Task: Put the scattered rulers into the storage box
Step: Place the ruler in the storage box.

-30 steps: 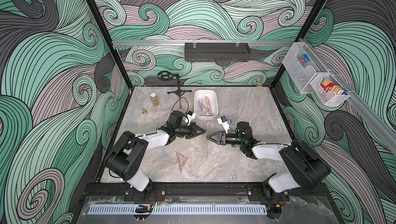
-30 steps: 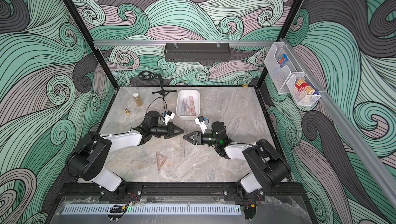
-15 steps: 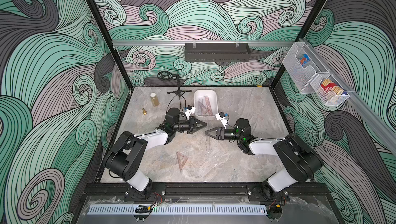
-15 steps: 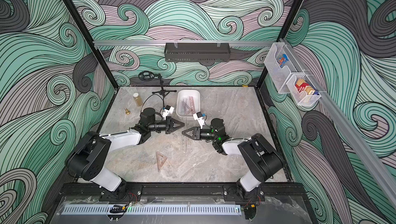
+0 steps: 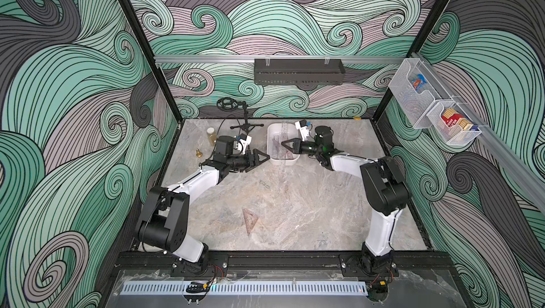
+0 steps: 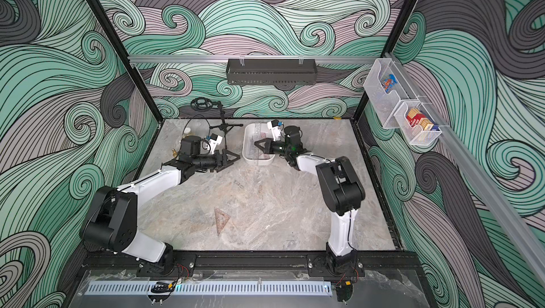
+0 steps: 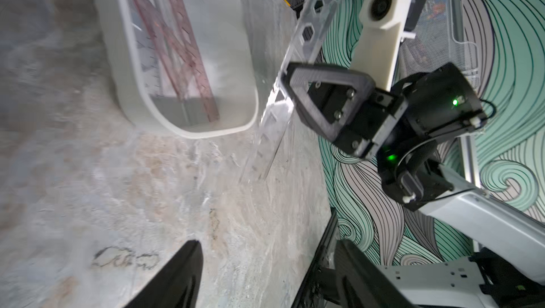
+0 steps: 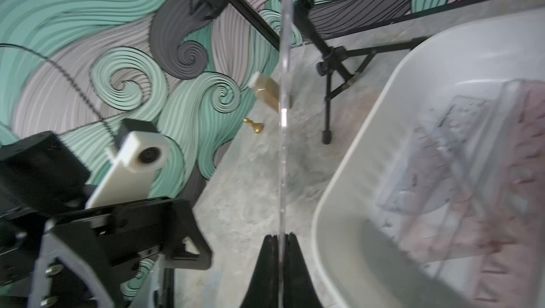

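Observation:
The end of the clear ruler sticks out past the side of the box and would fall short if released now. My right gripper should keep holding the ruler and move about 8 cm down and about 6 cm outward first, until its end is inside that side, and only then let go.
My right gripper [image 8: 280, 236] is shut on a clear straight ruler [image 8: 284, 85], held on edge so I see it as a thin line. From the left wrist, the clear ruler [image 7: 308, 30] hangs in the right gripper [image 7: 285, 78] just beside the wall of the white storage box [image 7: 188, 128]. Pinkish rulers [image 7: 177, 41] lie inside the box. In both top views the right gripper [image 5: 283, 143] [image 6: 256, 143] is over the box [image 5: 280, 162] [image 6: 256, 162]. My left gripper [image 5: 262, 161] [image 7: 265, 277] is open and empty, left of the box. A pinkish set square [image 5: 250, 221] [image 6: 221, 218] lies on the near table.
Left of the box stand a black tripod stand [image 5: 246, 120], a small amber bottle [image 5: 211, 134] and a little brass piece [image 5: 199, 153]. A black shelf [image 5: 298, 72] hangs on the back wall, and white wire baskets [image 5: 413, 97] hang on the right wall.
The two grippers met at mid-table. My right gripper shut on the clear ruler and carried it back to the box. My left gripper opened and now sits left of the box.

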Available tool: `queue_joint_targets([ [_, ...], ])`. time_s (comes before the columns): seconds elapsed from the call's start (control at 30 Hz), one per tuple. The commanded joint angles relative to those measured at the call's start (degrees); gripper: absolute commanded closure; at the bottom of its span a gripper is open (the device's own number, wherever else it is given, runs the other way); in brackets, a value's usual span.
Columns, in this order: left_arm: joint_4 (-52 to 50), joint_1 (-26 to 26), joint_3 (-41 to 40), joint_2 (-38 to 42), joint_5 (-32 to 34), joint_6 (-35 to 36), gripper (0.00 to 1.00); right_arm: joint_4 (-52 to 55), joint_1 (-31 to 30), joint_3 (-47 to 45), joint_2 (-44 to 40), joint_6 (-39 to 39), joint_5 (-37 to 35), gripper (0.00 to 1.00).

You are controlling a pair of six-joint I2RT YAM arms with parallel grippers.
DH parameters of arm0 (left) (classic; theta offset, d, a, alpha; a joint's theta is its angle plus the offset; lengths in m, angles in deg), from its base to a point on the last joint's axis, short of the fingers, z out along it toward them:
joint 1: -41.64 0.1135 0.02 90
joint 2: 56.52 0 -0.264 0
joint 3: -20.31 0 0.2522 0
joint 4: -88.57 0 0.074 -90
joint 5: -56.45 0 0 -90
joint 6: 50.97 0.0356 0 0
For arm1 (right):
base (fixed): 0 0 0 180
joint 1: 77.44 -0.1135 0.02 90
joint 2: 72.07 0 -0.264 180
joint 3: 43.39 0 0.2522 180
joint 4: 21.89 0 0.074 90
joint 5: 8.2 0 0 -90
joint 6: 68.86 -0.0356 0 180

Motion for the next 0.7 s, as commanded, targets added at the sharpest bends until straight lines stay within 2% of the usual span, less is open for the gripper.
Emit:
queue_joint_targets([
  [0.0, -8.5, 1.5, -1.5, 0.2, 2.4, 7.1, 0.26, 10.0, 0.2, 10.4, 6.4, 8.9, -5.2, 1.0],
  [0.2, -7.2, 2.2, -4.3, 1.0, 3.0, 7.2, 0.26, 11.3, -0.2, 20.5, 15.4, 8.4, -5.2, 1.0],
  [0.5, -6.8, 3.0, -5.3, 0.0, 2.9, 7.5, 0.26, 11.3, -2.6, 18.5, 17.3, 8.0, -4.8, 0.97],
  [0.67, -6.6, 3.2, -5.5, -0.5, 2.7, 7.4, 0.26, 11.9, -2.6, 17.9, 17.8, 8.5, -5.4, 0.87],
])
